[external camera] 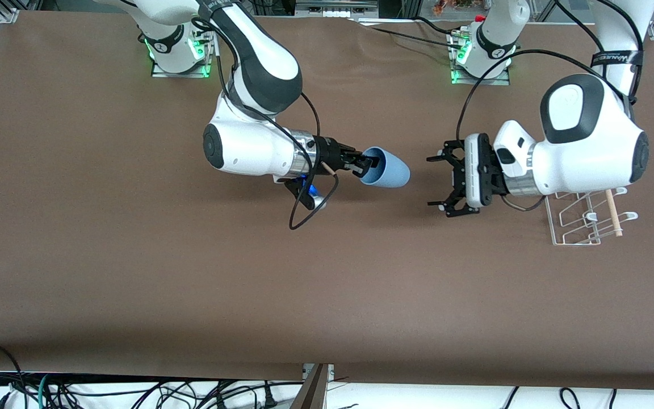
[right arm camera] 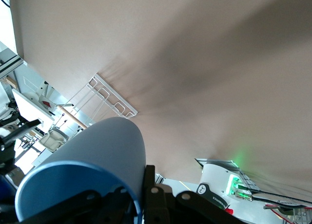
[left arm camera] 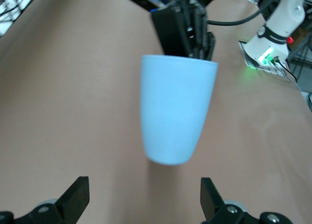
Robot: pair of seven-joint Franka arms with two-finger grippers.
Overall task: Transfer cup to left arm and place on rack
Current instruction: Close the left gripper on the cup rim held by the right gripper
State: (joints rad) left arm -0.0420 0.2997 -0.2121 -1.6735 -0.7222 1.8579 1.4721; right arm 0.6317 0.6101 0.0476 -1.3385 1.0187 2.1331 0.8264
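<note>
My left gripper should next take the light blue cup by its base end (external camera: 400, 173), so that it can place the cup on the rack (external camera: 579, 220).
The light blue cup (external camera: 386, 168) hangs sideways over the middle of the table, its base pointing at the left arm. My right gripper (external camera: 365, 165) is shut on its rim, one finger inside and one outside, as the right wrist view (right arm camera: 139, 192) shows on the cup (right arm camera: 97, 151). My left gripper (external camera: 436, 182) is open and empty, level with the cup and a short gap from its base. In the left wrist view the cup (left arm camera: 176, 112) hangs ahead of the open left gripper (left arm camera: 145, 198), not between its fingers. The rack (external camera: 579, 220) stands on the table under the left arm's wrist.
A thin wooden dowel (external camera: 613, 213) lies across the rack, which also shows in the right wrist view (right arm camera: 108, 98). Both arm bases (external camera: 480, 54) with green lights stand along the table's edge farthest from the front camera. A black cable loop (external camera: 310, 213) hangs below the right wrist.
</note>
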